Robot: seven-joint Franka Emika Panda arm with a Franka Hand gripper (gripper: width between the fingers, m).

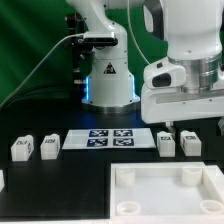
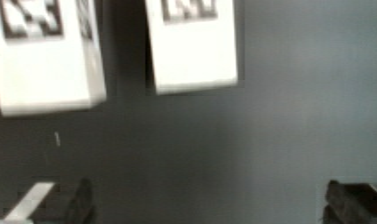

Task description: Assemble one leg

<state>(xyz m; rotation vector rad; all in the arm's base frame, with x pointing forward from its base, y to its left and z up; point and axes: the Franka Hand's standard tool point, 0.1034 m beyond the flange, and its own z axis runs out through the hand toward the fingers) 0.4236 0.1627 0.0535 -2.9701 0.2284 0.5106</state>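
Note:
My gripper should assemble one leg into the white tray-like piece, so next it needs to hold the white leg by its tagged end (image 1: pixel 191 139).
Four small white legs with black-and-white tags lie on the dark table. Two are at the exterior view's left (image 1: pixel 22 148) (image 1: pixel 48 146) and two at its right (image 1: pixel 165 143) (image 1: pixel 189 143). My gripper (image 1: pixel 190 124) hangs just above the right pair, apart from them. In the wrist view two legs (image 2: pixel 52 60) (image 2: pixel 190 45) lie side by side ahead of the gripper (image 2: pixel 203 205). Its dark fingers (image 2: pixel 52 200) stand wide apart with only bare table between them. The gripper is open and empty.
The marker board (image 1: pixel 110 138) lies flat between the two pairs of legs. The large white square tray-like piece with corner holes (image 1: pixel 150 172) lies at the front right. The robot's base (image 1: pixel 108 80) stands behind the marker board.

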